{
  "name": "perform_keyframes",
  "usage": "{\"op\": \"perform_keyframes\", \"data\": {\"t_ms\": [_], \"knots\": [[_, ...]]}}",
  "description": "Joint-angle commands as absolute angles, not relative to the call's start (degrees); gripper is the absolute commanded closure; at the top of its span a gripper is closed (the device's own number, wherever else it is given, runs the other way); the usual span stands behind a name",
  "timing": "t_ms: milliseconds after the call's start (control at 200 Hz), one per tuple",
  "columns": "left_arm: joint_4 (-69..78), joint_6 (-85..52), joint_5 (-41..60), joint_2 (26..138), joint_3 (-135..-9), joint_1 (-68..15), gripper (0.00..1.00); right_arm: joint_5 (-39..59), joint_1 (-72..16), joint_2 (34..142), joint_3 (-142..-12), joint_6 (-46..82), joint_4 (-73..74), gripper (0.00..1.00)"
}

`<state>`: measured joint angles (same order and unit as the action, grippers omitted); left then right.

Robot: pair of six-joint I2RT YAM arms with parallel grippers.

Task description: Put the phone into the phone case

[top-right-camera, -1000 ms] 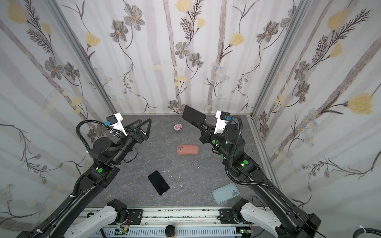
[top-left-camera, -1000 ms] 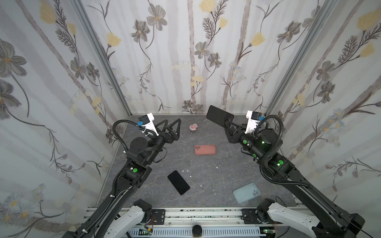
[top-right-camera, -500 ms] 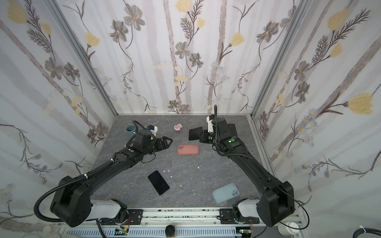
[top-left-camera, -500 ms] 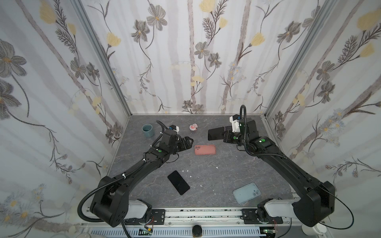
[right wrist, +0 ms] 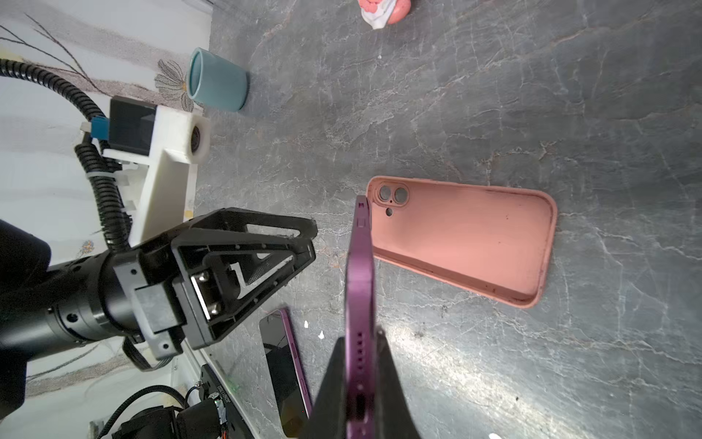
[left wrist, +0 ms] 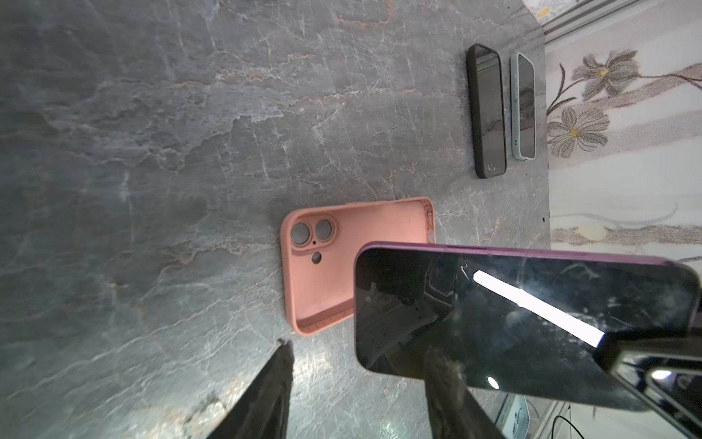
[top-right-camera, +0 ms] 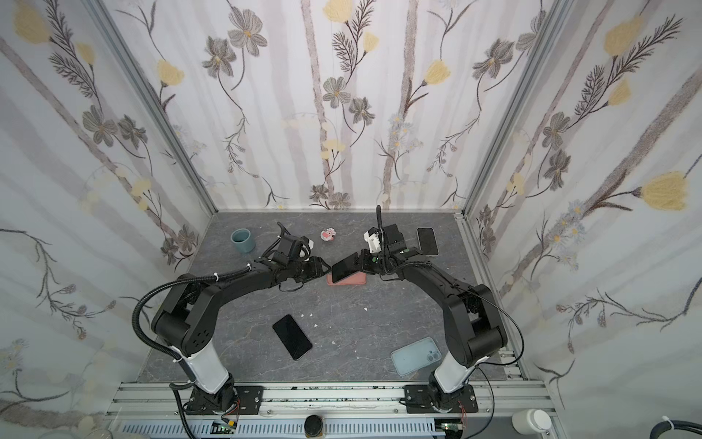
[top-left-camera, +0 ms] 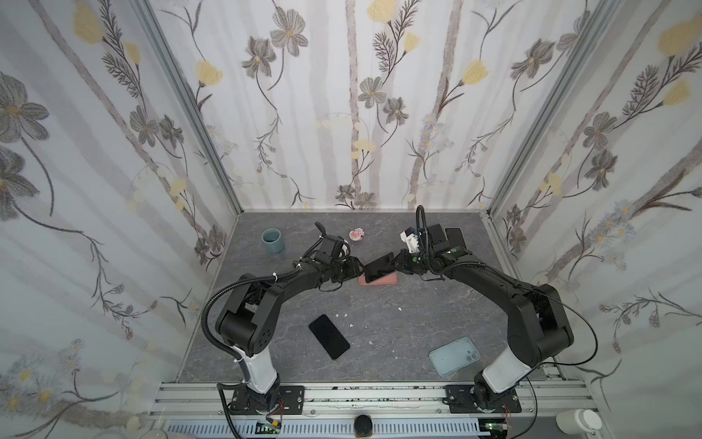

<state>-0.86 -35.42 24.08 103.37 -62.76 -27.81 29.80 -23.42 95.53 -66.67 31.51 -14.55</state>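
Note:
The purple phone's loose end is above the phone case, and the phone would fall crooked if my right gripper opened now, so my right gripper should keep hold of it and move down about 8 cm first, then let go.
My right gripper (right wrist: 361, 334) is shut on the bottom end of a purple phone (right wrist: 360, 285). The phone (top-left-camera: 381, 266) hangs tilted, screen up, over the left end of the empty pink phone case (top-left-camera: 384, 281). The case (right wrist: 463, 235) lies open side up on the grey table, camera holes toward my left gripper. My left gripper (top-left-camera: 359, 266) sits just left of the phone's free end. In the left wrist view it (left wrist: 359, 346) is open, with one finger (left wrist: 442, 376) overlapping the dark screen (left wrist: 513, 323) and nothing clamped.
A teal cup (top-left-camera: 272, 240) and a small pink toy (top-left-camera: 357, 235) stand at the back. A black phone (top-left-camera: 329, 336) lies front centre and a light blue case (top-left-camera: 454, 356) front right. Two cased phones (left wrist: 486, 110) lie by the back right wall.
Both arms came down from raised poses to the table's middle. The right one brought the phone low over the pink case. The left jaws have narrowed from wide open.

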Motion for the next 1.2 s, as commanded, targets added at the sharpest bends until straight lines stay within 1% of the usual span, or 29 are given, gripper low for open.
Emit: {"op": "perform_keyframes", "data": {"t_ms": [0, 135, 325, 649, 949, 1109, 1199], "knots": [[0.66, -34.46, 26.16, 106.32, -65.13, -27.55, 0.46, 33.29, -22.78, 96.69, -66.28, 32.74, -8.97, 1.0], [1.29, -34.62, 26.07, 108.6, -66.27, -27.42, 0.44, 35.67, -21.48, 98.65, -65.54, 33.34, -7.18, 1.0], [2.08, -34.62, 26.48, 110.65, -66.84, -27.0, 0.46, 37.65, -20.73, 100.72, -64.95, 34.54, -4.23, 1.0], [3.5, -35.33, 28.8, 113.65, -66.36, -26.66, 0.55, 40.24, -20.38, 103.74, -63.28, 35.56, -1.49, 1.0], [4.13, -35.84, 30.89, 114.59, -65.3, -26.72, 0.6, 43.43, -20.05, 106.23, -60.23, 36.1, 1.52, 1.0], [5.12, -36.56, 30.99, 114.03, -63.98, -26.98, 0.6, 42.23, -19.62, 107.46, -57.91, 36.84, 4.28, 1.0], [5.02, -36.5, 30.52, 113.91, -63.46, -27.0, 0.6, 39.99, -19.65, 107.92, -57.39, 36.43, 3.68, 1.0]]}}
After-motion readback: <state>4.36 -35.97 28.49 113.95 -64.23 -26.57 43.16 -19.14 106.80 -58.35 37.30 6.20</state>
